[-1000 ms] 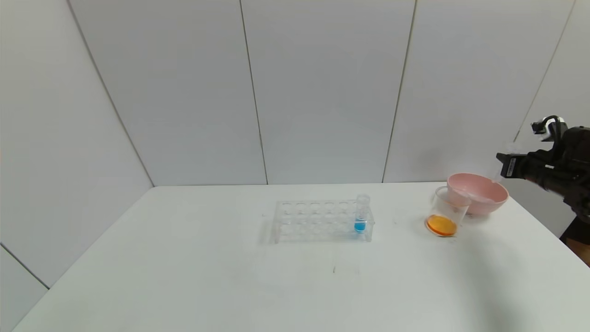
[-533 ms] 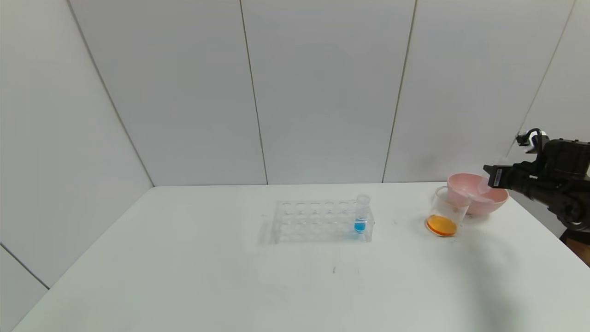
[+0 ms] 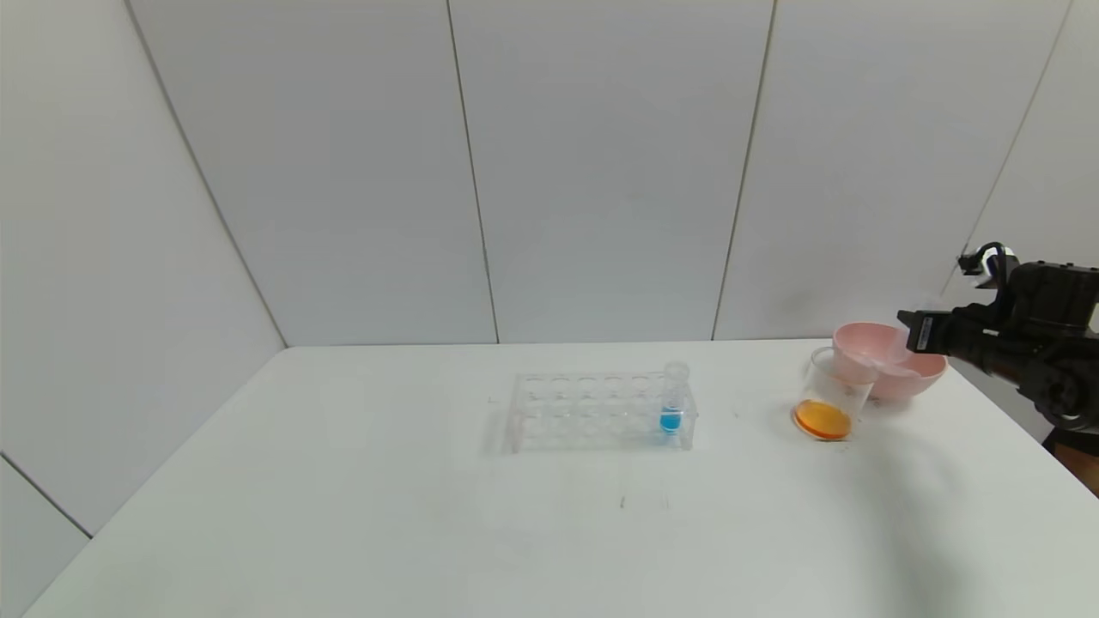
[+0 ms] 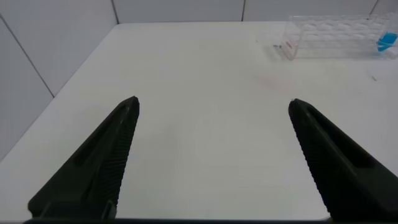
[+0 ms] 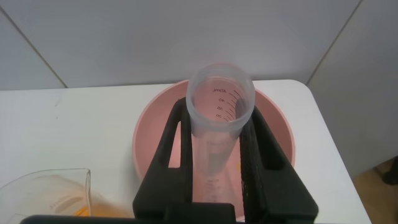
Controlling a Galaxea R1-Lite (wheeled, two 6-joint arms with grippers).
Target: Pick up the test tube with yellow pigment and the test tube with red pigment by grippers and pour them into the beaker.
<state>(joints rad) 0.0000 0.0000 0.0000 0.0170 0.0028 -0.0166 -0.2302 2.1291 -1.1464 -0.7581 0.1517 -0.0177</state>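
My right gripper is ready to open: the tube's lower end point(image 3: 900, 355) is inside the pink bowl's rim point(image 3: 860, 328), so the tube would lie there.
My right gripper point(image 3: 912, 331) point(image 5: 219, 113) is shut on a clear graduated test tube point(image 5: 221, 93), held over the pink bowl point(image 3: 925, 371) point(image 5: 155, 134) at the table's far right. No coloured liquid shows in this tube, so I cannot tell which pigment it held. The beaker point(image 3: 837, 384) point(image 5: 43, 186) stands just left of the bowl with orange liquid point(image 3: 822, 420) at its bottom. No tube with yellow or red pigment is in view. My left gripper point(image 4: 213, 106) hangs open over bare table, out of the head view.
A clear tube rack point(image 3: 592, 412) point(image 4: 329, 37) sits mid-table with one tube of blue liquid point(image 3: 672, 399) point(image 4: 385, 42) at its right end. The table's right edge runs close beside the bowl. White wall panels stand behind.
My right gripper has come down and to the left with the tube, from beside the bowl to over its rim. It has hardly moved in the last half second.
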